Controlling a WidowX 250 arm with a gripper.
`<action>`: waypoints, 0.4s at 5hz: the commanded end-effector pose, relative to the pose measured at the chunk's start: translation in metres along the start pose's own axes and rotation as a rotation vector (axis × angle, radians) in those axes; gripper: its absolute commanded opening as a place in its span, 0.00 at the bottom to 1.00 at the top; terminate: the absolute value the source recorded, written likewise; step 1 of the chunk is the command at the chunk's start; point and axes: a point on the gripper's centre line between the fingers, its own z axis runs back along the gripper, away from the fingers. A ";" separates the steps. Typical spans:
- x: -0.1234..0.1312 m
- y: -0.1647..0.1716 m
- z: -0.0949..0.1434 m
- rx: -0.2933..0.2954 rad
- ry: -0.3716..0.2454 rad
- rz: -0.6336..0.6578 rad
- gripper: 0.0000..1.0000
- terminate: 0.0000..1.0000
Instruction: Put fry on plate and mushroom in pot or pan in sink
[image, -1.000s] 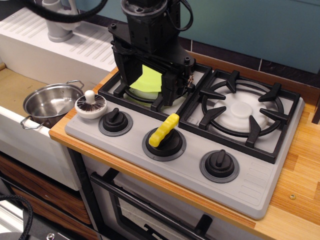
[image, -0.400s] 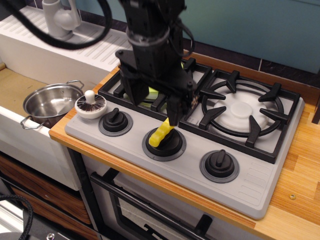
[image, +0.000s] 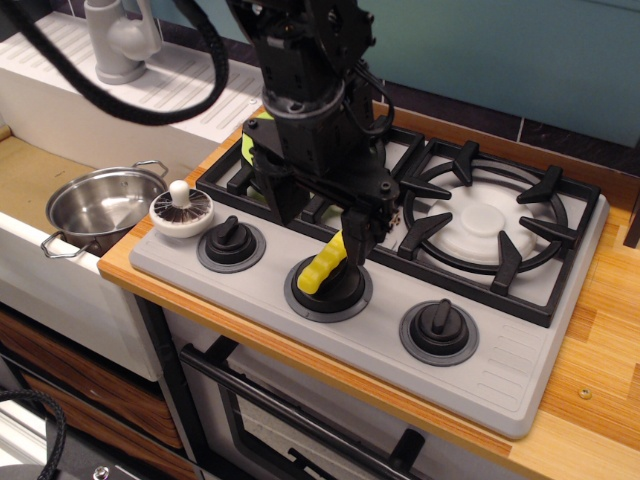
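Note:
My gripper grabs the yellow fry across its crinkle-cut body (image: 322, 264) next, to get it onto the plate (image: 247, 150).
The yellow crinkle-cut fry (image: 320, 268) lies across the middle stove knob. My gripper (image: 320, 235) is open, just above and behind the fry, one finger (image: 355, 243) at its far end and the other to the left. The lime-green plate (image: 247, 150) sits on the left burner, mostly hidden behind the gripper. The mushroom (image: 181, 212) lies cap down, stem up, at the stove's front left corner. The steel pot (image: 100, 205) stands empty in the beige sink (image: 25, 175), left of the mushroom.
Black knobs stand at the left (image: 231, 243) and right (image: 439, 328) of the stove front. The right burner grate (image: 490, 225) is bare. A white drainboard (image: 120, 105) with a faucet (image: 120, 40) lies behind the sink. Wooden counter (image: 600, 330) runs along the right.
My gripper has moved forward from over the plate and come down toward the fry. The fry, mushroom and pot have not moved.

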 end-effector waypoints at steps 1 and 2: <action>0.008 0.000 -0.008 0.003 -0.042 0.013 1.00 0.00; 0.009 0.000 -0.016 0.000 -0.051 0.011 1.00 0.00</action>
